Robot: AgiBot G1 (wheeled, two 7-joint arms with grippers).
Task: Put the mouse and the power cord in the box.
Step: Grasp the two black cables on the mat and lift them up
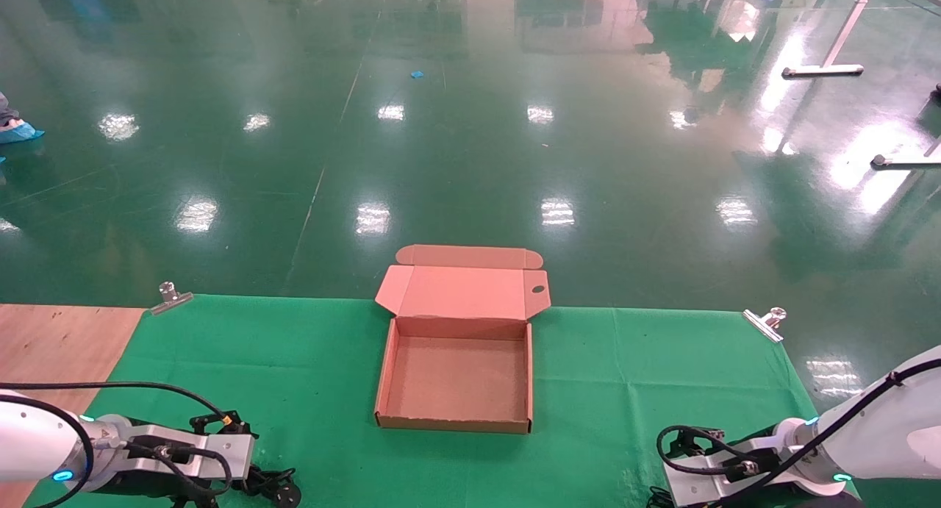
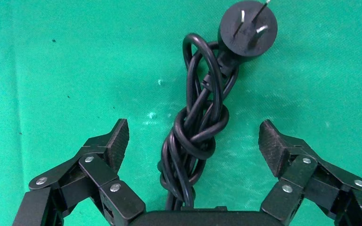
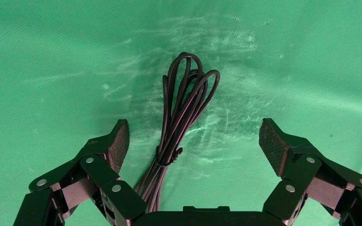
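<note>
My right gripper grabs the coiled cable at its tied middle (image 3: 167, 153) next, because the cable's end loops fan out slack.
The box (image 1: 456, 379) lies open and empty in the middle of the green cloth, its lid (image 1: 459, 291) folded back away from me. The power cord (image 2: 195, 155), a knotted black bundle with its round plug (image 2: 248, 28) at the far end, lies on the cloth between the spread fingers of my left gripper (image 2: 194, 139), which is open and low at the near left (image 1: 276, 487). My right gripper (image 3: 193, 136), at the near right, is open over a thin tied black cable bundle (image 3: 179, 108). The mouse's body is hidden.
The green cloth (image 1: 625, 390) is held by metal clips at its far corners (image 1: 170, 296) (image 1: 766, 321). Bare wooden tabletop (image 1: 59, 339) shows at the left. Beyond the table's far edge is shiny green floor.
</note>
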